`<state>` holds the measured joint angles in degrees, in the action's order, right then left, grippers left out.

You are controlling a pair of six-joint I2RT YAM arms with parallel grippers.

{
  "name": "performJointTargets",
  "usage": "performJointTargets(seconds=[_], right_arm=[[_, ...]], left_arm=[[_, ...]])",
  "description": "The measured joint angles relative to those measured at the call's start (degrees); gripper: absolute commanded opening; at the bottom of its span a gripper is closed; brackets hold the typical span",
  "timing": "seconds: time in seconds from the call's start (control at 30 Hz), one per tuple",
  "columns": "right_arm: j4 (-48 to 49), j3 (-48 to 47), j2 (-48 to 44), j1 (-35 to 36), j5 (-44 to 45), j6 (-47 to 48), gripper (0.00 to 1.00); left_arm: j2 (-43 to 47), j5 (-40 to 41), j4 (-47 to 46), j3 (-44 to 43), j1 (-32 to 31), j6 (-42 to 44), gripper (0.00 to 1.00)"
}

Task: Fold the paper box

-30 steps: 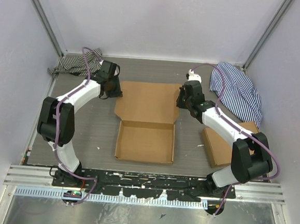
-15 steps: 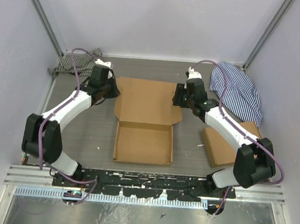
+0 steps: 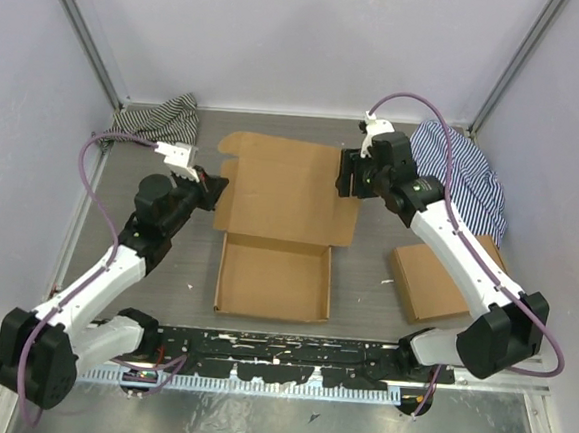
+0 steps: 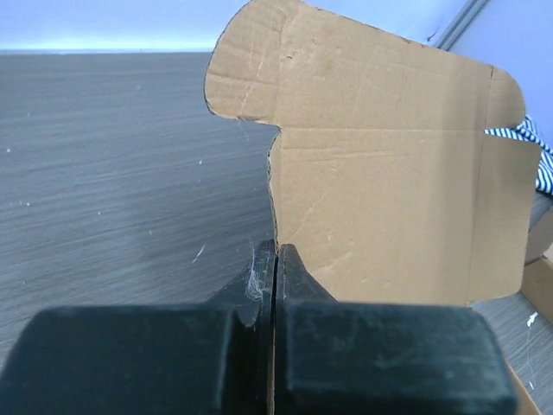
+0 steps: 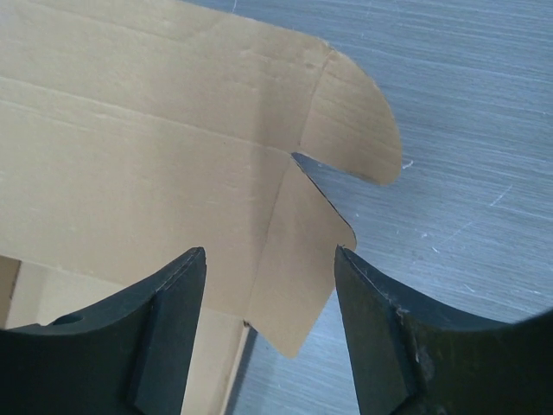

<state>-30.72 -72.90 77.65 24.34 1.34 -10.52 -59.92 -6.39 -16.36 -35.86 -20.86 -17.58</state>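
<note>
I should next pick up the lid's side flap (image 5: 298,259) below the rounded tab with my right gripper, so that I can fold the lid over the tray.
The paper box (image 3: 273,275) lies mid-table as a shallow brown tray with its lid panel (image 3: 286,191) spread out behind it. My left gripper (image 3: 212,185) is shut on the lid's left edge. In the left wrist view the cardboard edge (image 4: 274,207) runs straight down into the closed left gripper (image 4: 275,246), and the lid (image 4: 389,190) rises beyond it. My right gripper (image 3: 348,173) hovers open over the lid's right side. In the right wrist view the lid's side flap (image 5: 298,259) shows below the right gripper (image 5: 270,251), between its spread fingers, apart from both.
A striped cloth (image 3: 157,118) lies at the back left and another (image 3: 463,180) at the back right. A stack of flat brown cardboard (image 3: 440,279) sits right of the box, under the right arm. A metal rail (image 3: 278,356) runs along the near edge.
My left gripper has shut on the lid's left edge, and its arm has drawn back toward the near left. My right gripper has opened, letting go of the lid's right side.
</note>
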Motion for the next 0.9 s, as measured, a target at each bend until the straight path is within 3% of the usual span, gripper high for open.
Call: performJointTargets(seconds=[0.4, 0.7, 0.9], right_arm=[[-6.29, -0.79, -2.73, -0.15, 1.84, 4.04, 0.68], [-0.94, 1.11, 0.55, -3.17, 2.89, 5.53, 0.68], [4.94, 1.38, 3.78, -8.28, -3.87, 5.90, 0.73]], left_arm=[[9.05, -1.57, -7.34, 4.90, -0.33, 0.66, 0.00], [10.01, -2.12, -7.37, 4.90, -0.48, 0.87, 0.00], [10.29, -2.12, -7.34, 4.90, -0.57, 1.09, 0.00]])
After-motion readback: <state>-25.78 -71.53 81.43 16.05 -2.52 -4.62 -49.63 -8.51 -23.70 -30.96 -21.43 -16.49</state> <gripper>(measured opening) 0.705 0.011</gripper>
